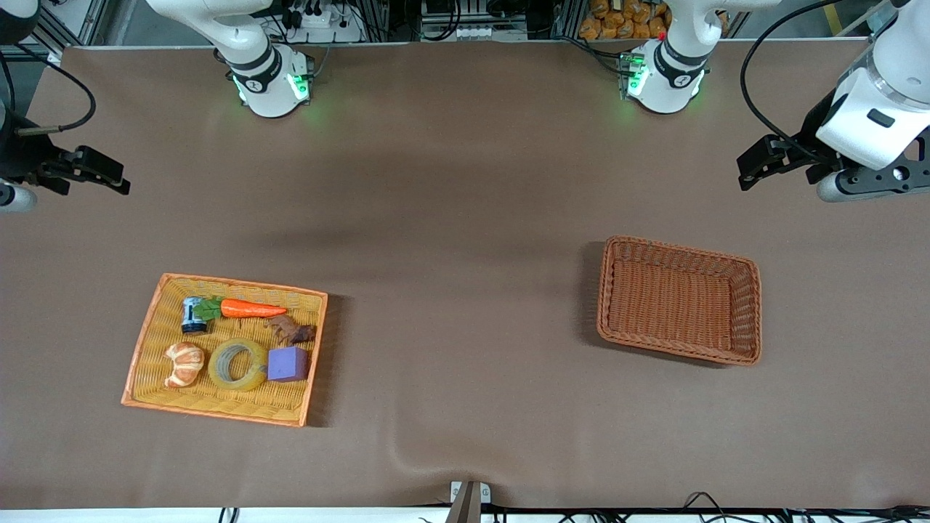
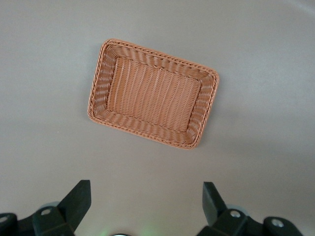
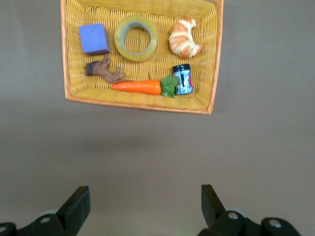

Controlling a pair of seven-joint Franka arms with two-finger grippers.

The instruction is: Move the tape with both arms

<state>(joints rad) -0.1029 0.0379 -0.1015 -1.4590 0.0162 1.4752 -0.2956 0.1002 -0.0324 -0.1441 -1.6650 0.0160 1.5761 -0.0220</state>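
Note:
I should get the tape out of the yellow woven tray. I will grab the tape by its ring side (image 1: 255, 375) (image 3: 119, 35) with my right gripper next.
The tape (image 1: 237, 365), a yellowish translucent ring with a grey core, lies flat in the yellow woven tray (image 1: 240, 285) toward the right arm's end of the table, between a croissant and a purple cube. It also shows in the right wrist view (image 3: 136, 37). My right gripper (image 1: 109, 178) is open and empty, up in the air over bare table at the right arm's end; its own view (image 3: 143, 192) shows the jaws wide apart. My left gripper (image 1: 759, 163) is open and empty, raised over bare table at the left arm's end, jaws wide apart in its own view (image 2: 145, 189).
A brown wicker basket (image 1: 679, 249) stands toward the left arm's end and shows in the left wrist view (image 2: 147, 51). The tray also holds a croissant (image 1: 184, 363), a purple cube (image 1: 288, 363), a carrot (image 1: 251, 309), a small can (image 1: 192, 314) and a brown figure (image 1: 294, 330).

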